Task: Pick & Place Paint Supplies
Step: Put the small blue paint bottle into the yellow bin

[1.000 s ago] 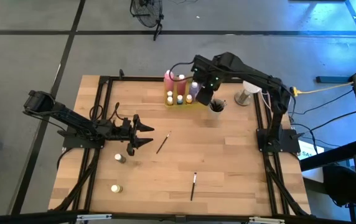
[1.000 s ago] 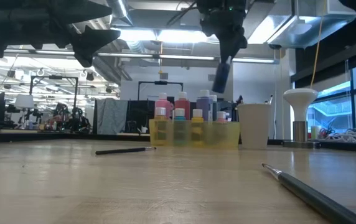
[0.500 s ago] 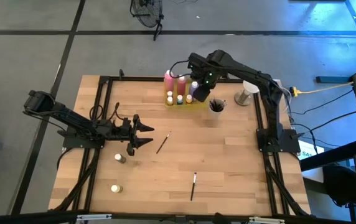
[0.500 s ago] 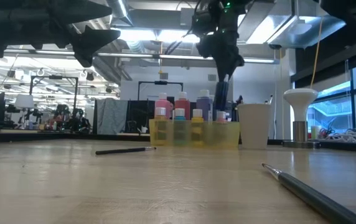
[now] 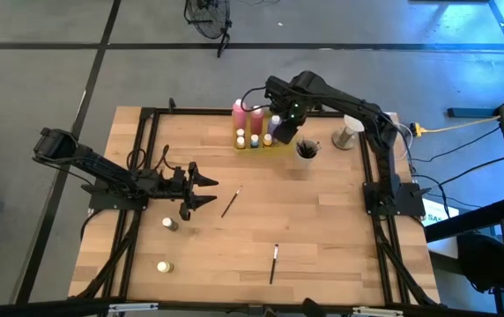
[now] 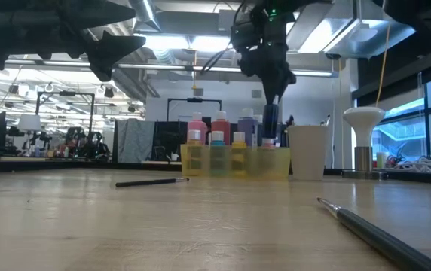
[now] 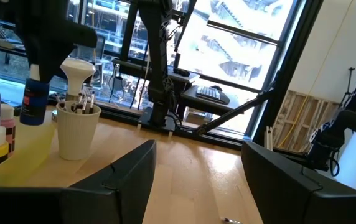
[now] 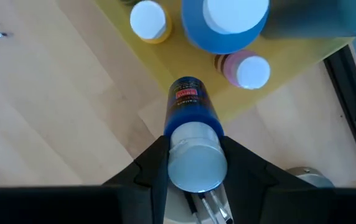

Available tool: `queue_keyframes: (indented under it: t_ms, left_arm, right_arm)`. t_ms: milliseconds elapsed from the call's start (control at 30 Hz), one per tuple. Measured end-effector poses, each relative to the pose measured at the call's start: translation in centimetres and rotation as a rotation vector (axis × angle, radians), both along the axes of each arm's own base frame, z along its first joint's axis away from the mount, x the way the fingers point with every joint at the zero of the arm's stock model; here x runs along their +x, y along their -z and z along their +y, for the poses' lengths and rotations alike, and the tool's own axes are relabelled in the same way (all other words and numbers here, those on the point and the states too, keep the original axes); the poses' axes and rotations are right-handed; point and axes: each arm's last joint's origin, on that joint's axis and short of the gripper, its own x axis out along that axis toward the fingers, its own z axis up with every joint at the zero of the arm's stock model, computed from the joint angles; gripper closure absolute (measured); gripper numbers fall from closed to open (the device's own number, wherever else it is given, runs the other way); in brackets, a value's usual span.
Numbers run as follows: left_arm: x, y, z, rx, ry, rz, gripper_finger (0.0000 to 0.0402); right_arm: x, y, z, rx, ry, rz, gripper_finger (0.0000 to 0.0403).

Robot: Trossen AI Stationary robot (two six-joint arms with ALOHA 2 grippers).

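The blue bottle [image 8: 190,102] hangs above the yellow tray [image 8: 165,59] in the right wrist view, so the robot's right gripper needs to keep holding the bottle until it is lower.
My right gripper [image 8: 193,167] is shut on a blue paint bottle [image 8: 192,112] with a grey cap. It hangs over the right end of the yellow tray [image 5: 256,141] at the table's far side. The bottle [image 6: 270,122] stands upright, its lower end level with the tray's rim [image 6: 276,150]. Pink, purple and small pale-capped bottles [image 6: 219,135] stand in the tray. My left gripper [image 5: 206,191] hovers open at the table's left with nothing between its fingers. Two paintbrushes [image 5: 230,202] [image 5: 274,262] and two small bottles [image 5: 171,224] [image 5: 164,266] lie on the table. My right gripper pinches the blue bottle by its grey cap [image 8: 196,163], one finger on each side. The fingers [image 8: 156,163] come from above and point down. The bottle hangs upright below them, over the tray's right end. Whether its bottom touches the tray, I cannot tell.
A pale cup [image 5: 306,151] holding brushes stands just right of the tray, close to the held bottle. A white mushroom-shaped object [image 5: 347,134] stands at the far right. Black frame rails [image 5: 375,167] run along the table's edges. The table's middle and near right are bare wood.
My right gripper has sunk toward the tray and gone a little toward the table's left edge. The blue bottle was tilted and high above the tray; it now hangs upright with its lower end at the tray's rim.
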Motion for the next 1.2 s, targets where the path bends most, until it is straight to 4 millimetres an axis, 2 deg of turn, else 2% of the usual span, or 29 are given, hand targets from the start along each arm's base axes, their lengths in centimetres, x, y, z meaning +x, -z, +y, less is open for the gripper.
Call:
queue_keyframes:
  t_ms: [200, 633, 1200]
  left_arm:
    - [0.0, 0.0, 0.0, 0.0, 0.0, 0.0, 0.0169]
    - [0.0, 0.0, 0.0, 0.0, 0.0, 0.0, 0.0169]
    - [0.0, 0.0, 0.0, 0.0, 0.0, 0.0, 0.0169]
  right_arm:
    - [0.8, 1.9, -0.5, 0.006, -0.004, 0.053, 0.0283]
    - [2.0, 4.6, -1.3, 0.025, -0.004, 0.098, 0.0283]
    - [2.4, 4.9, -1.5, 0.011, 0.006, 0.071, 0.0283]
